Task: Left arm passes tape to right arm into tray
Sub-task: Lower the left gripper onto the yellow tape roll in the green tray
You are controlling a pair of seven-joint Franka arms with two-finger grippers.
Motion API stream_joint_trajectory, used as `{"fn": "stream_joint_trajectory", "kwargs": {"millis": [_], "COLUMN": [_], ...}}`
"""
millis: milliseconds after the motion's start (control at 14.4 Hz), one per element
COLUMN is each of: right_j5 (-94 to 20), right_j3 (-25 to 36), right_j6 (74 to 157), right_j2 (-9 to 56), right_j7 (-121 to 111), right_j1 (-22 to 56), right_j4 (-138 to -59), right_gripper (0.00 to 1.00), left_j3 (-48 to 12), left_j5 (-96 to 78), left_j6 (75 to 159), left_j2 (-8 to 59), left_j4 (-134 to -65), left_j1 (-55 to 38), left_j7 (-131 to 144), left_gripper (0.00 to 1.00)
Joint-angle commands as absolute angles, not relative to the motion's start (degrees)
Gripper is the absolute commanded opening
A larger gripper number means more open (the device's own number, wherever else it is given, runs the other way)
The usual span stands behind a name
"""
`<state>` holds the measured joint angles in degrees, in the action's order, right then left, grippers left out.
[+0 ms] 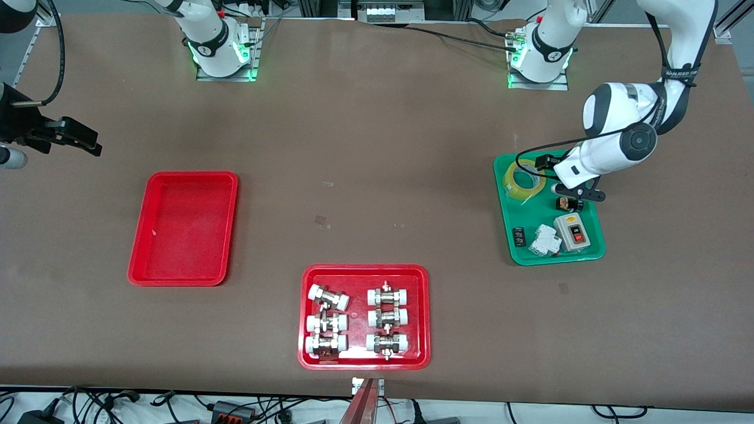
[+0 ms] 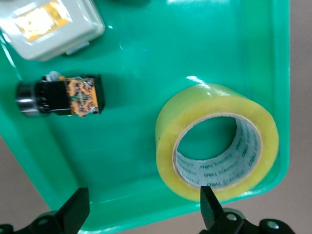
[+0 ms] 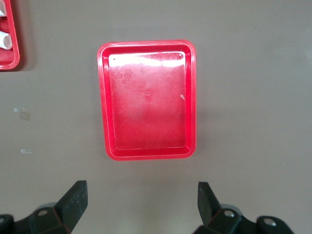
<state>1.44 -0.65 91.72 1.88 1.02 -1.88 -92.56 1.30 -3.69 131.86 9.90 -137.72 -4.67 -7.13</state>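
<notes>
The tape's hole [image 2: 207, 138] is still beyond my fingers in the left wrist view, so closing now would miss, and I will need to move my left gripper about 3 cm toward it and about 2 cm down before closing.
The yellow see-through tape [image 1: 526, 178] lies flat in a corner of the green tray [image 1: 556, 259]. My left gripper [image 1: 564, 179] hangs low over that tray, open and empty. In the left wrist view the tape [image 2: 204, 107] lies close by one fingertip [image 2: 207, 200], and the gripper [image 2: 144, 195] spans the green tray's rim [image 2: 146, 214] beside the roll. The plain red tray [image 1: 182, 229] sits toward the right arm's end of the table. My right gripper [image 1: 88, 144] waits open and empty above the bare table beside it. The right wrist view shows this gripper [image 3: 141, 192] and the red tray [image 3: 146, 97].
The green tray also holds a grey switch box [image 1: 570, 231], a white breaker [image 1: 545, 240] and a small black-and-orange part [image 1: 566, 204], which also shows in the left wrist view [image 2: 73, 95]. A red tray of white-capped fittings [image 1: 365, 271] sits nearest the front camera.
</notes>
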Motion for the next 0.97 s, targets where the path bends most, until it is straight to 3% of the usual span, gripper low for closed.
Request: {"fn": "stream_joint_trajectory", "kwargs": {"millis": [0,139,416,624,901], "right_j5": [1.4,1.4,1.4,1.4,0.7], "right_j3": [-0.5,-0.5,-0.5,-0.5,-0.5], "right_j6": [91.7,91.4,91.7,91.8,91.9], "right_j2": [1.8,1.8,2.1,2.2,2.8], "right_j7": [0.1,0.6,0.9,0.9,0.2], "right_j1": [-1.8,-1.8,-1.8,-1.7,-1.8], "right_j4": [-92.4,-92.3,-92.4,-92.4,-92.4], "right_gripper": [1.00,1.00,1.00,1.00,1.00], "left_j3": [0.7,-1.4,-1.5,-1.5,-1.5], "left_j5": [-5.4,-5.4,-5.4,-5.4,-5.4], "left_j6": [134.7,134.8,135.3,135.4,134.7], "left_j2": [13.1,13.3,14.1,14.2,14.2], "left_j4": [-137.2,-137.1,-136.9,-136.8,-136.4], "left_j1": [-5.2,-5.7,-5.6,-5.3,-5.2], "left_j7": [-4.7,-1.6,-1.5,-1.8,-3.9], "left_gripper": [0.99,0.96,0.71,0.40,0.21]}}
